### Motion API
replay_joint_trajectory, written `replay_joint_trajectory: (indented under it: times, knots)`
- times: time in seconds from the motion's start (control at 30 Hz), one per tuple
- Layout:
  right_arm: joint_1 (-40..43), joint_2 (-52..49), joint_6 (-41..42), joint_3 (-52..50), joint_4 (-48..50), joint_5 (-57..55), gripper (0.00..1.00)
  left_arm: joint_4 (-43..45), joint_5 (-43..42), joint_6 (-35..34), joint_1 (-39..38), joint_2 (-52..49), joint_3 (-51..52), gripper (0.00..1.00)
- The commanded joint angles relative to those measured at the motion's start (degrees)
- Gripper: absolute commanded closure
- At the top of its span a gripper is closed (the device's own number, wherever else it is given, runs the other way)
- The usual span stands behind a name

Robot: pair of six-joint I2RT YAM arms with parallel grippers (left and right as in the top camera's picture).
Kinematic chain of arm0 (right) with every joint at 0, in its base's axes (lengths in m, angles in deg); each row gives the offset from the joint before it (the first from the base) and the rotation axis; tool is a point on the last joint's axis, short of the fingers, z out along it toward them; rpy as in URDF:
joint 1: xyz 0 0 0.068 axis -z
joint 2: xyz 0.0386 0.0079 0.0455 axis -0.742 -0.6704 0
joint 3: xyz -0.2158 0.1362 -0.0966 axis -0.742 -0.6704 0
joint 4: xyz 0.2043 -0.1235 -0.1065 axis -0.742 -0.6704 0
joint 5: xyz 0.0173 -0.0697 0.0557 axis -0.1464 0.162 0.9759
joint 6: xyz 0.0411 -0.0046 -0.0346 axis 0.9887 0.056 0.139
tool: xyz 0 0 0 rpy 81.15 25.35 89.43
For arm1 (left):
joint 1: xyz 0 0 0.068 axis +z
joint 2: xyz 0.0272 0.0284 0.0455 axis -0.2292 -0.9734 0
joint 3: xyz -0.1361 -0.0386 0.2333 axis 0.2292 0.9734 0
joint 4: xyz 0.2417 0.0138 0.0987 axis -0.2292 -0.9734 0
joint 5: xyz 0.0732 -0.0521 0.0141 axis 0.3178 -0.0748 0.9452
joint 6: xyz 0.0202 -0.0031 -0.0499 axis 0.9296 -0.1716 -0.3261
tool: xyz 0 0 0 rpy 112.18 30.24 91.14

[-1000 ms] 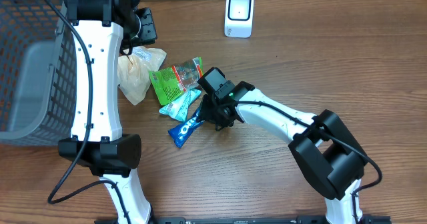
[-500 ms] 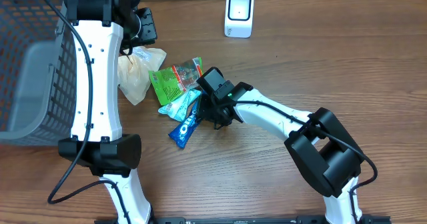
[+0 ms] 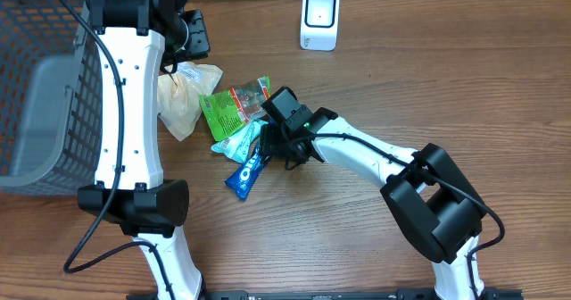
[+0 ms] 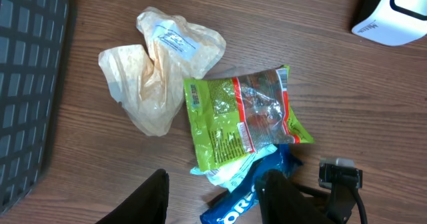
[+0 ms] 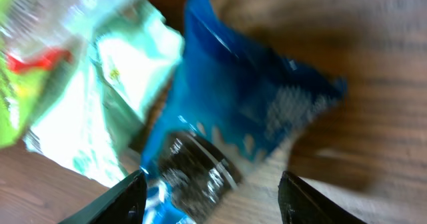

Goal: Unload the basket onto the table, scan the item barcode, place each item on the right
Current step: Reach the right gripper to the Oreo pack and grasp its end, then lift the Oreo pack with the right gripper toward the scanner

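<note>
I need to scan the barcode, so my right gripper will grab the Oreo pack (image 3: 248,170) across its long sides next and leave the pack's flat sides free.
A blue Oreo pack (image 3: 248,170) lies flat on the wooden table, at the near end of a small heap of snack packs. My right gripper (image 3: 275,150) is low over its right end. In the right wrist view the gripper (image 5: 210,187) is open, with the blurred blue pack (image 5: 247,104) between and beyond its fingers. My left gripper (image 3: 192,37) hangs high near the basket; in its wrist view it (image 4: 215,184) is open and holds nothing, with the Oreo pack (image 4: 233,211) far below. The white scanner (image 3: 319,19) stands at the back.
A green snack pack (image 3: 234,105) and a pale teal pack (image 3: 236,140) overlap the Oreo pack's far end. A crumpled beige plastic bag (image 3: 183,95) lies to their left. A grey mesh basket (image 3: 45,86) fills the left side.
My right gripper has opened wider and edged left onto the Oreo pack, which has shifted slightly. The left arm has not moved.
</note>
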Motion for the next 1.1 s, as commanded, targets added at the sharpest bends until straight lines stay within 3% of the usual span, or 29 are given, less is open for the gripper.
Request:
replay_joint_trajectory:
  times: [0.0,0.13,0.17,0.23,0.43,0.57,0.73,1.07]
  knots:
    - [-0.85,-1.4,0.0,1.14,1.95,-1.86,0.36,0.48,-0.5,-0.76,-0.09,0.87,0.35,0.61]
    - [-1.86,-2.38,-0.04,1.14,3.8,-1.86,0.38,0.66,-0.5,-0.79,-0.09,0.87,0.35,0.61]
    - [-2.01,-2.6,-0.04,1.14,3.78,-1.86,0.42,0.66,-0.5,-0.76,-0.09,0.87,0.35,0.61]
    - [-2.05,-2.8,-0.04,1.14,2.47,-1.7,0.59,0.66,-0.48,-0.76,-0.09,0.87,0.35,0.61]
    - [-0.72,-2.21,-3.15,1.31,-2.21,2.38,0.62,0.63,-0.48,-0.72,-0.09,0.87,0.35,0.61]
    - [2.43,-0.17,-7.52,1.31,-3.43,11.87,0.77,0.63,-0.46,-0.7,-0.09,0.87,0.35,0.6]
    - [7.98,2.73,-13.92,1.31,-5.42,26.84,0.87,0.63,-0.46,-0.7,-0.09,0.87,0.35,0.61]
    - [19.41,4.59,-33.46,1.31,-5.38,74.62,0.95,0.61,-0.5,-0.5,-0.09,0.87,0.35,0.6]
